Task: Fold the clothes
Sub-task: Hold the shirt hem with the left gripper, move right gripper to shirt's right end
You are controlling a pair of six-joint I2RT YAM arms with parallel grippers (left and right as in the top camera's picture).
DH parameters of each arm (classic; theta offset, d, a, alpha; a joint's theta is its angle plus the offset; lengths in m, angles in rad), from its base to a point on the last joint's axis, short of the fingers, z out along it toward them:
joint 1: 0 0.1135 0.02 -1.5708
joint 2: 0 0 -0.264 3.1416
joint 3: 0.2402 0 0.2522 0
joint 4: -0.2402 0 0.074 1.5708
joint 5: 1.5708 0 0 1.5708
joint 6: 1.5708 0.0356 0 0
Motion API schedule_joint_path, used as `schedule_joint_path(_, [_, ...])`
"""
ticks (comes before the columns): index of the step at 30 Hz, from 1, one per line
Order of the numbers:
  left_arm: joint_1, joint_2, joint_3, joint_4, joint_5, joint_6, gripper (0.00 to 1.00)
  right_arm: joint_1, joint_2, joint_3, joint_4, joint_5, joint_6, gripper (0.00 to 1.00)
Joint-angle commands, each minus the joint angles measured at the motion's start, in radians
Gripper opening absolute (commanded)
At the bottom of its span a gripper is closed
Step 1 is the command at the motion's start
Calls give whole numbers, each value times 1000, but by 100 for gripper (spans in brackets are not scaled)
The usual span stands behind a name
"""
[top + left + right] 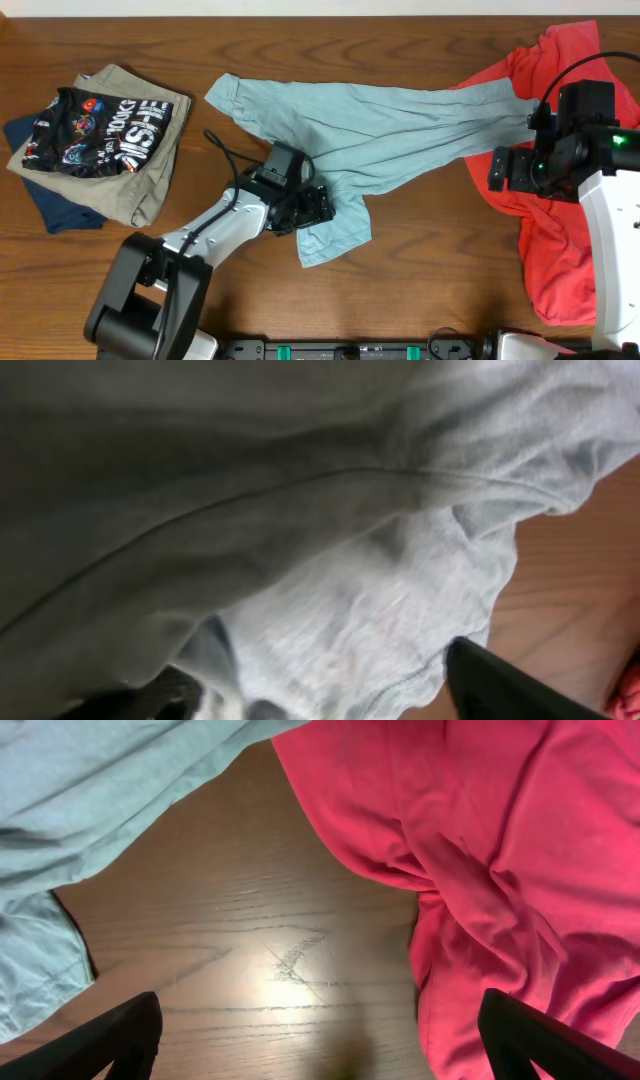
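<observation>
I will next use my right gripper to grab the light blue shirt by its end edge over the red garment [555, 250], so that the shirt can be spread for folding.
A light blue shirt [380, 125] lies crumpled across the middle of the table, stretched from upper left to right. My left gripper [315, 205] sits low at the shirt's lower hem. In the left wrist view its fingers [320, 695] are apart, with the blue fabric [300, 510] lying between and over them. A red garment [555, 250] lies bunched at the right. My right gripper [497, 170] hovers open and empty where the two garments meet. The right wrist view shows its fingers [320, 1040] over bare wood, with blue shirt [100, 790] to the left and red garment [500, 840] to the right.
A stack of folded clothes [110, 140] lies at the far left: a black printed piece on a khaki one on a navy one. Bare wooden table [420, 290] shows along the front, and the table's front edge runs along the bottom.
</observation>
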Motion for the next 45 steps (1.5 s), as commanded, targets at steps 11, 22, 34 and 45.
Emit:
schedule_joint_path(11, [24,60,-60,-163,-32,33,6,-5,7,-6,-1,10,6,99])
schedule_joint_path(22, [530,-312,-58,-603,-219,283,6,-5,42,-9,1,9,6,94])
schedule_joint_path(34, [763,-478,-59,-637,-188,314,6,-5,214,-10,91,-39,14,1])
schedule_joint_path(45, [781,-478,-59,-637,-197,273,6,-8,507,-10,233,3,-21,1])
